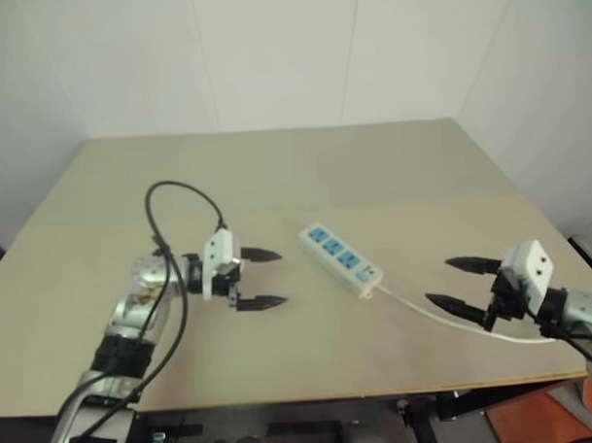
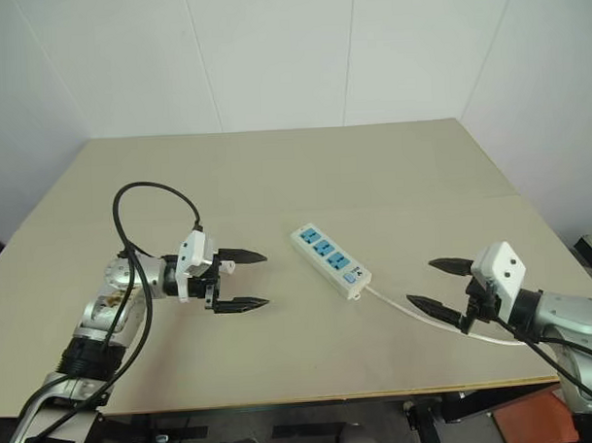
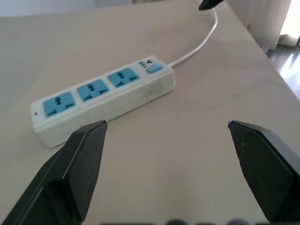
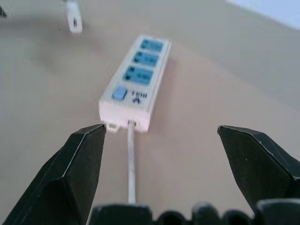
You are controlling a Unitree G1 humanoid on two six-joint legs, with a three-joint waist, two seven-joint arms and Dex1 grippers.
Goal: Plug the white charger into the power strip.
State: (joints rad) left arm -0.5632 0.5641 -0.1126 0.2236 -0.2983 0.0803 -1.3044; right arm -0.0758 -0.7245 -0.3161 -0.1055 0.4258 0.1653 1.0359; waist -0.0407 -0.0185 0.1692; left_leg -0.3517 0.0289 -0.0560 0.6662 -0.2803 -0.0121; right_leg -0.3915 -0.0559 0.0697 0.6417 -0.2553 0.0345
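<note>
The robot's right gripper next needs to hold the power strip steady while the robot plugs in the charger, so it needs to grab it by its switch end.
The power strip is a white bar with three blue socket faces, all free, lying slantwise on the middle of the tan table. Its thin white cable runs right, under my right gripper. My left gripper stands open to the strip's left, pointing at it, with nothing between its fingers. My right gripper stands open to the right, above the cable, aimed at the strip's switch end. The white charger is on the table by my left gripper.
The table's front edge runs just below both arms. A black cable loops up above my left wrist. White walls close in behind and to the right. Something orange sits below the table's right corner.
</note>
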